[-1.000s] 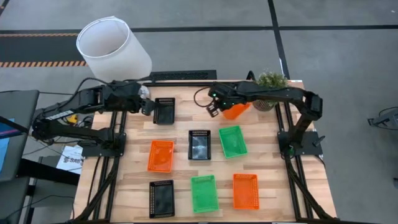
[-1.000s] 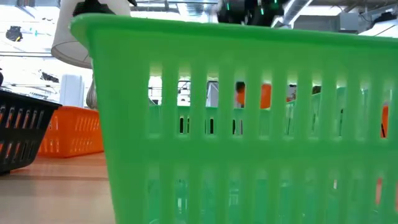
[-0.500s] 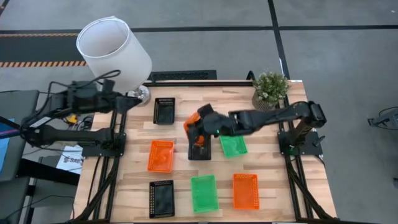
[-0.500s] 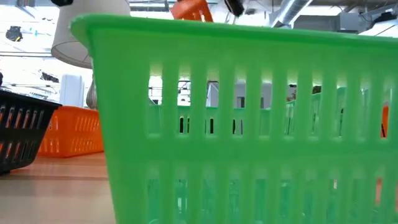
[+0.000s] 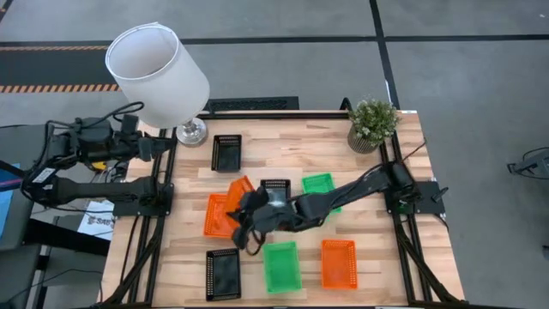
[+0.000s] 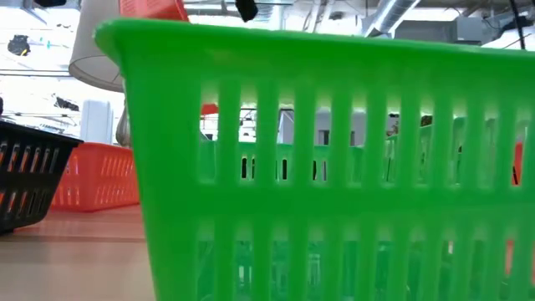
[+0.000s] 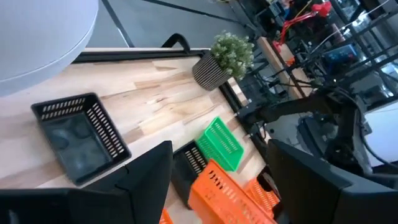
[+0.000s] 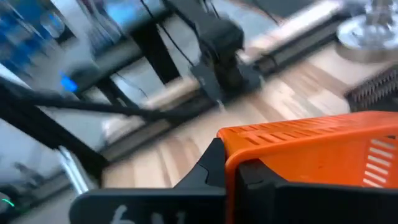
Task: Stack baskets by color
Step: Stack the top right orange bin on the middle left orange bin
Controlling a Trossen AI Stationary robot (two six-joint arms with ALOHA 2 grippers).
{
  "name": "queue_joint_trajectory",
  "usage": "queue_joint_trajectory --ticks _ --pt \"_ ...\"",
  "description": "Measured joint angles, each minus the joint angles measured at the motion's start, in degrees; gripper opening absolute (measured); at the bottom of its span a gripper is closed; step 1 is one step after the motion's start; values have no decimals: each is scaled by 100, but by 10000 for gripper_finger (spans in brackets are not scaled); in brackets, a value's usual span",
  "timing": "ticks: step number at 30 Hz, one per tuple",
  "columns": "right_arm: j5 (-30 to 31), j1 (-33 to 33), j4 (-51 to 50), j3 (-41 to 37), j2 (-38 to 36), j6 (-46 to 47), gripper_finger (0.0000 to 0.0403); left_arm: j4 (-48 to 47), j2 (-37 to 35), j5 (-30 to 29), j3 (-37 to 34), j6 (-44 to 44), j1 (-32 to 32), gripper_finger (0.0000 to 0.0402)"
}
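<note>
The robot's right gripper should lower the orange basket before releasing it, since the basket hangs tilted above the lower orange basket (image 5: 215,219).
My right gripper (image 5: 245,209) reaches across the table's middle, shut on an orange basket (image 5: 239,190). It holds that basket in the air, over the right edge of a second orange basket (image 5: 220,215) lying on the table. In the low view the held basket (image 6: 155,8) shows at the very top. A third orange basket (image 5: 338,263) sits near right. Green baskets (image 5: 319,190) (image 5: 281,266) and black baskets (image 5: 226,153) (image 5: 223,275) lie singly; another black one (image 5: 274,187) is half hidden under my right arm. My left gripper (image 7: 224,186) stands open, pulled back past the table's left edge. My right gripper pinches one side wall of the orange basket at its rim (image 8: 231,155), with one finger (image 8: 208,171) on each face of the wall. The fingers come from the table's right, slanting slightly down. The basket is lifted clear and sits tilted.
A white-shaded lamp (image 5: 159,73) stands at the far left corner and a potted plant (image 5: 373,123) at the far right. Bare wood lies along the far edge between them and at the table's near left.
My right gripper has swung the orange basket from the far right, beside the plant, toward the near left. It passed over the middle black basket and is now above the left orange basket. My left gripper has drawn back from the far black basket toward the table's left edge.
</note>
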Motion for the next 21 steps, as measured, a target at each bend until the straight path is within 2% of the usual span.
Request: queue_joint_trajectory --ticks 10,13,21 --pt "11 -22 -1967 2947 1766 -1461 6 -82 -7 -4 0 2 0 251" --pt "-171 -22 -1803 2616 1745 -1469 6 -82 -3 -4 0 -1 0 251" --pt "-261 7 -1664 2620 1907 -1483 6 -74 -6 -9 0 -56 -2 251"
